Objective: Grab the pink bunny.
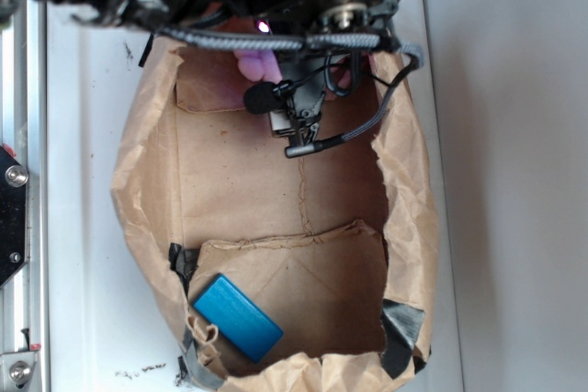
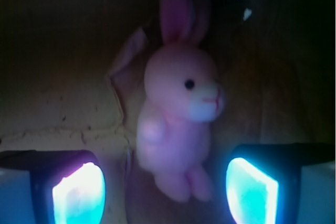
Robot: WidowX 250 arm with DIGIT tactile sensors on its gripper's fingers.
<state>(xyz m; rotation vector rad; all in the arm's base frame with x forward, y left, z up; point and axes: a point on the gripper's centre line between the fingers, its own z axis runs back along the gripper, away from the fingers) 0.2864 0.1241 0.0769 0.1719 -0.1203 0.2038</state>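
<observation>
My fingers stop short of the bunny's body (image 2: 176, 140), by its feet, so closing now would miss. My gripper should lower about 4 cm and move about 3 cm toward the bunny's head first, then close there.
The pink bunny (image 2: 178, 119) lies on the brown paper floor of the bag, ears pointing away from me and its pale face turned right. My gripper (image 2: 165, 192) is open above it, and the bunny's feet reach into the gap between the two lit pads (image 2: 79, 195) without touching either. In the exterior view only a patch of the pink bunny (image 1: 258, 63) shows at the bag's far end, under the black arm, which hides most of it there.
The crumpled brown paper bag (image 1: 147, 181) lies open on a white surface, its walls rising round the bunny. A flat blue box (image 1: 237, 318) rests at the bag's near end. A metal rail (image 1: 18, 227) runs along the left.
</observation>
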